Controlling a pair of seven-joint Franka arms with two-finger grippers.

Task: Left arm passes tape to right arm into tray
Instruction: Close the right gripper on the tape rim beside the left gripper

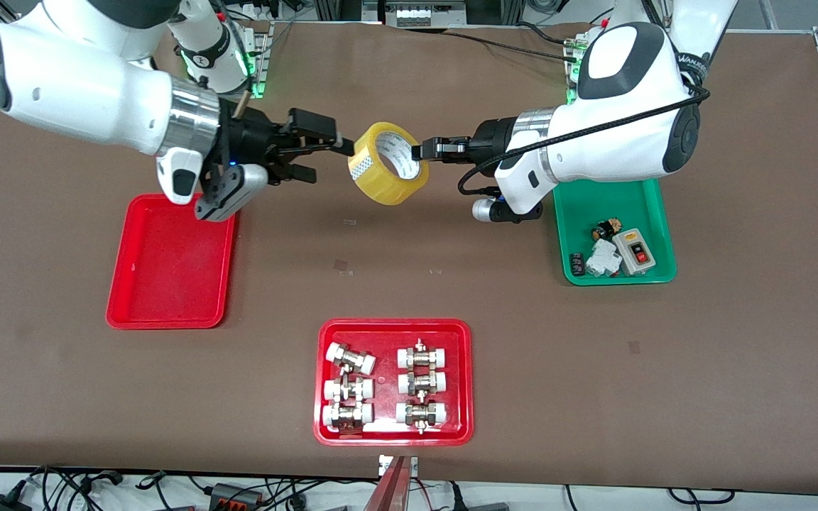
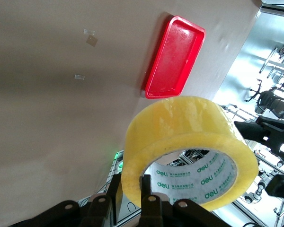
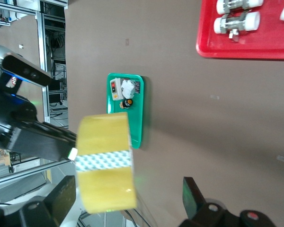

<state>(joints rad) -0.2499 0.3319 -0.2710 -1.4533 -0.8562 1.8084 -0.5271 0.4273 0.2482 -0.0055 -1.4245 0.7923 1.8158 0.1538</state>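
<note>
The tape roll needs to go over to the plain red tray (image 1: pixel 171 262), so my right gripper should grab the roll next by its patterned strip (image 1: pixel 361 167).
The yellowish tape roll (image 1: pixel 388 163) hangs in the air over the bare table between the two arms. My left gripper (image 1: pixel 420 150) is shut on the roll's wall, one finger inside the core and one outside, as the left wrist view shows (image 2: pixel 130 191). My right gripper (image 1: pixel 327 160) is open at the roll's other edge, its upper finger close to the rim. In the right wrist view the tape (image 3: pixel 106 161) sits between the open fingers (image 3: pixel 61 201), close to one and apart from the other. The plain red tray (image 1: pixel 171 262) lies below the right wrist, toward the right arm's end.
A green tray (image 1: pixel 593 206) with switches and small parts lies under the left arm. A red tray (image 1: pixel 395 330) of white-capped metal fittings sits nearer the front camera, mid-table. Brown tabletop surrounds them. The plain red tray also shows in the left wrist view (image 2: pixel 175 56).
</note>
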